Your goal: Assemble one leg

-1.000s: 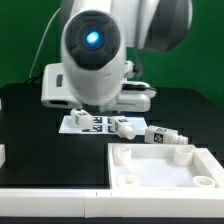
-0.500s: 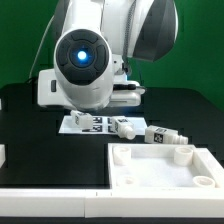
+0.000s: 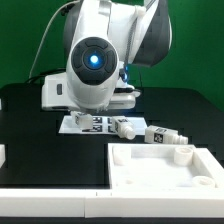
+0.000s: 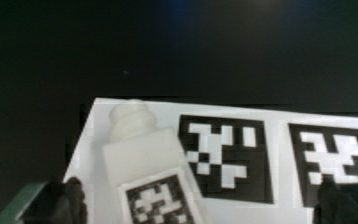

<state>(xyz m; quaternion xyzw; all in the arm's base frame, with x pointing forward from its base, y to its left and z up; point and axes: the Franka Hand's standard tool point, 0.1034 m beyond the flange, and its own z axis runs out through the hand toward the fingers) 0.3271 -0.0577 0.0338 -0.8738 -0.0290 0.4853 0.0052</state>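
Observation:
I need to grab the leg by its tagged section [image 4: 162,198] with my gripper next. Its round peg end then stays free for the panel's corner socket.
In the wrist view a leg [image 4: 146,172], a chunky white post with a black-and-white tag, lies on the marker board [image 4: 282,140] with its round peg end pointing away. My gripper [image 4: 202,206] is open above it. The dark fingers [image 4: 48,204] stand wide apart and the leg lies close to one finger, not gripped. In the exterior view the arm's wrist housing [image 3: 94,66] hides the gripper. Three legs show there, one [image 3: 125,128] on the marker board under the gripper, one at the board's [image 3: 88,123] edge and one [image 3: 165,137] further to the exterior view's right.
The large white square panel [image 3: 150,160] with round corner sockets lies in front at the exterior view's right, and the rightmost leg lies on the table just behind its far edge. A white bar [image 3: 50,205] runs along the front. A white block [image 3: 2,155] sits at the left edge.
The wrist housing has come lower, swinging to the exterior view's left and then back toward the middle. The legs, panel and marker board have not moved.

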